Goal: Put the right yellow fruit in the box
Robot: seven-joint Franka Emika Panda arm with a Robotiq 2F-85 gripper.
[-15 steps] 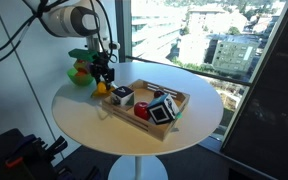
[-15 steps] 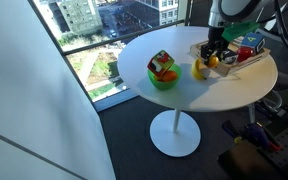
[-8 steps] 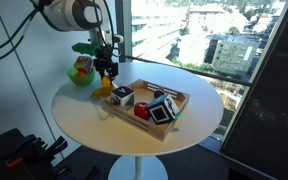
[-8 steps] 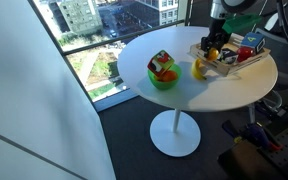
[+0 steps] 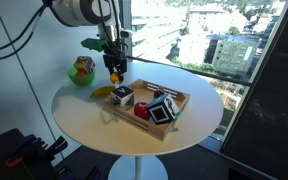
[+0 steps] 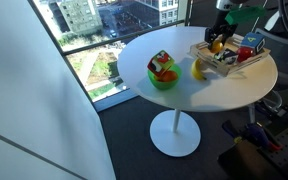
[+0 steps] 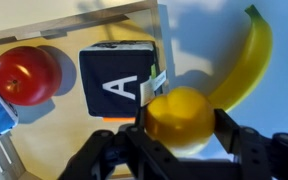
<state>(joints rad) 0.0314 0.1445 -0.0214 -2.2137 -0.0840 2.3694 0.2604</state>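
I need to keep holding the round yellow fruit and move it about 7 cm to the right and about 3 cm outward until it hangs over the bottom of the box. It's too early to let go, because it overlaps the box's side rim in the wrist view.
My gripper is shut on the right yellow fruit, a small round yellow-orange fruit, and holds it in the air. In both exterior views the gripper hangs above the near end of the box, a shallow light-wood tray. In the wrist view the box lies below with a black lettered cube and a red fruit inside. The longer pale yellow fruit lies on the table beside the box.
A green bowl with toys stands apart from the box on the round white table. The box holds several cubes. A window and a drop lie behind the table.
My gripper has lifted the round yellow fruit off the table and moved it up and toward the box. The long yellow fruit stays on the table.
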